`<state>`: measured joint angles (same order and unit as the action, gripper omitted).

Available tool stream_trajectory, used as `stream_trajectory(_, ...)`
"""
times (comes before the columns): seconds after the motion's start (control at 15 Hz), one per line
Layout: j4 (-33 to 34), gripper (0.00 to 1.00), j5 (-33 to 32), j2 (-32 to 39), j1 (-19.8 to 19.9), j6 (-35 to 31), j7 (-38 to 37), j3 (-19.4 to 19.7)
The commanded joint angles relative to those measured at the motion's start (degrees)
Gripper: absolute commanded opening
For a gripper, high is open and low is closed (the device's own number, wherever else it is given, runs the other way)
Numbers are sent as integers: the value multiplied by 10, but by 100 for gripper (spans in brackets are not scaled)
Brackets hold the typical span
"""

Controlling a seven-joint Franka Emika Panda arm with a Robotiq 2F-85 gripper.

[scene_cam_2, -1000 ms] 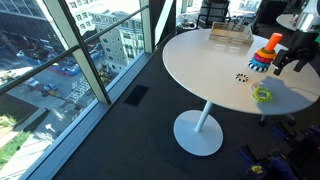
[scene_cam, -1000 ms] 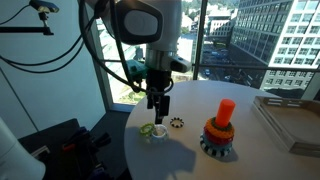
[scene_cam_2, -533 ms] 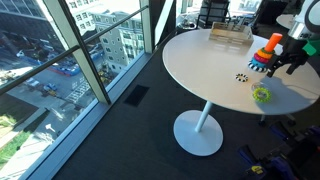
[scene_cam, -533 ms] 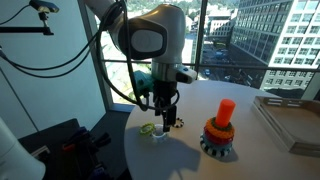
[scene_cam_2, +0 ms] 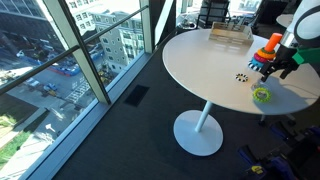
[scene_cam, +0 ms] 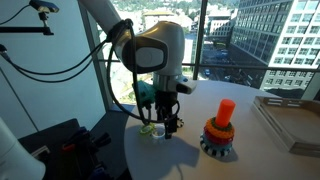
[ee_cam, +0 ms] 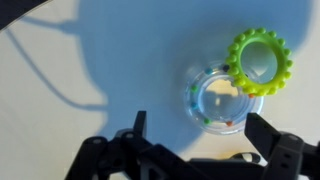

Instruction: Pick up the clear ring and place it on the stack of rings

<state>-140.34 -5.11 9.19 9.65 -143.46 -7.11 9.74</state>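
Note:
The gripper grabs the clear ring's rim next, on the side away from the yellow-green ring (scene_cam: 149, 129). This keeps the clear ring's hole open to fit over the peg.
The clear ring (ee_cam: 220, 102) lies flat on the white table, with small coloured beads inside it. The yellow-green ring (ee_cam: 260, 61) overlaps its edge. My gripper (ee_cam: 200, 132) is open just above the table, with the clear ring between and slightly ahead of its fingers. In an exterior view the gripper (scene_cam: 171, 125) hangs low beside the yellow-green ring (scene_cam: 149, 129). The stack of rings (scene_cam: 219, 132) stands on the table apart from the gripper, an orange-red peg on a black-and-white base. It also shows in an exterior view (scene_cam_2: 265, 55). The clear ring is discernible in an exterior view.
A small dark toothed ring (scene_cam_2: 241, 77) lies on the round white table (scene_cam_2: 200, 60). The yellow-green ring (scene_cam_2: 262, 95) lies near the table edge. A flat box (scene_cam: 290, 118) sits at the table's far side. Large windows stand next to the table.
The gripper has come down and moved towards the stack side, ending low over the table beside the yellow-green ring. The rings have not moved.

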Motion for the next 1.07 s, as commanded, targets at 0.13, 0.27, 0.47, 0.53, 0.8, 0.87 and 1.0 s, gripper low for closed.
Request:
stream_trajectory(0.13,7,100,-10,37,-12,-30,-15,7)
stream_trajectory(0.27,8,100,-11,45,-15,-36,-15,8)
stream_trajectory(0.47,8,100,-12,51,-16,-44,-15,11)
stream_trajectory(0.53,9,100,-11,53,-17,-45,-15,12)
stream_trajectory(0.8,10,100,-12,60,-16,-45,-16,18)
stream_trajectory(0.87,10,100,-12,61,-16,-45,-16,19)
stream_trajectory(1.0,11,100,-11,64,-16,-44,-15,21)
